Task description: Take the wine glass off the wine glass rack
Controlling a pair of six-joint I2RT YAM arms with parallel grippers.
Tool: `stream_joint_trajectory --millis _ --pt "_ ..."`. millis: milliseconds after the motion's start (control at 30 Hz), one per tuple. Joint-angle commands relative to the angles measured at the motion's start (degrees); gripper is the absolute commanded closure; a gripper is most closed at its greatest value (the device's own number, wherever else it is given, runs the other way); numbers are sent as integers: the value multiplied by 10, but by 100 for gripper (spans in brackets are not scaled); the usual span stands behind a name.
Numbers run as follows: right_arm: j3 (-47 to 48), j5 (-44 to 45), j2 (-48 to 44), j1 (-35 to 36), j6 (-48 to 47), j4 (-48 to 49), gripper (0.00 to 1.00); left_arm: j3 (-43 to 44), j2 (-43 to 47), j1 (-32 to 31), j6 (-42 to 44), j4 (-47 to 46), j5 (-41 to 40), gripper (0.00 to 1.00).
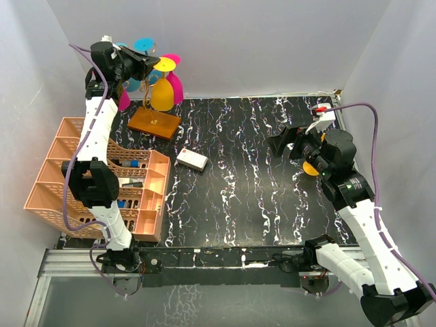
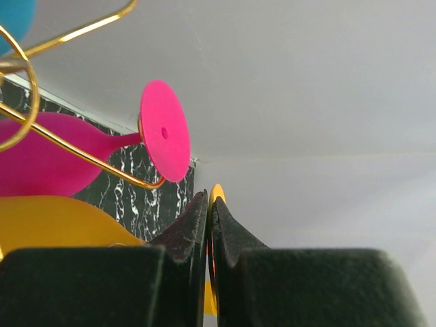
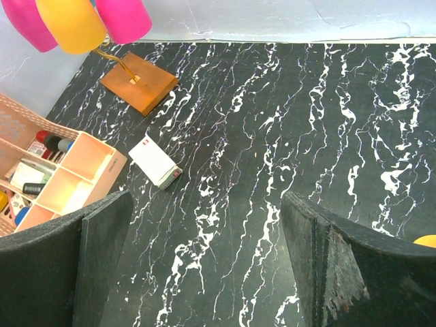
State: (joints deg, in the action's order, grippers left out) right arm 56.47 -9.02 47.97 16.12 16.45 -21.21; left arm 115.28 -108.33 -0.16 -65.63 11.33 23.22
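Note:
My right gripper reaches the yellow wine glass next and grabs the rim of its bowl (image 1: 162, 110) (image 3: 83, 52). That leaves the glass's round foot free for standing.
The wine glass rack, gold wire (image 1: 145, 101) on an orange-brown wooden base (image 1: 155, 122), stands at the table's back left with several coloured wine glasses hanging on it. My left gripper (image 1: 151, 66) is up at the rack's top, shut on the thin round foot (image 2: 217, 193) of the yellow wine glass (image 1: 162, 95); its bowl (image 2: 61, 221) hangs below left. A pink glass's foot (image 2: 163, 133) rests on a gold arm (image 2: 82, 160) just beside it. My right gripper (image 1: 286, 142) is open and empty above the table's right side; it also shows in the right wrist view (image 3: 206, 199).
A peach lattice basket (image 1: 82, 170) with small items stands at the left edge. A white box (image 1: 192, 159) lies near the basket's far corner. A small orange object (image 1: 311, 168) lies under the right wrist. Grey walls close in behind the rack.

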Motion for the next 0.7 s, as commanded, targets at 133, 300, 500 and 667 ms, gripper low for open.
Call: stream_joint_trajectory --millis 133,300,500,667 --pt "26 -44 -4 3 40 32 1 -70 76 -11 -18 -129 125 100" --pt "19 -80 4 3 86 68 1 -210 156 -32 -80 -312 183 100" --pt "-4 -137 11 4 168 142 1 -317 213 -96 -206 -549 207 100" --pt "-70 -189 2 3 289 273 1 -378 223 -144 -332 -735 196 100"
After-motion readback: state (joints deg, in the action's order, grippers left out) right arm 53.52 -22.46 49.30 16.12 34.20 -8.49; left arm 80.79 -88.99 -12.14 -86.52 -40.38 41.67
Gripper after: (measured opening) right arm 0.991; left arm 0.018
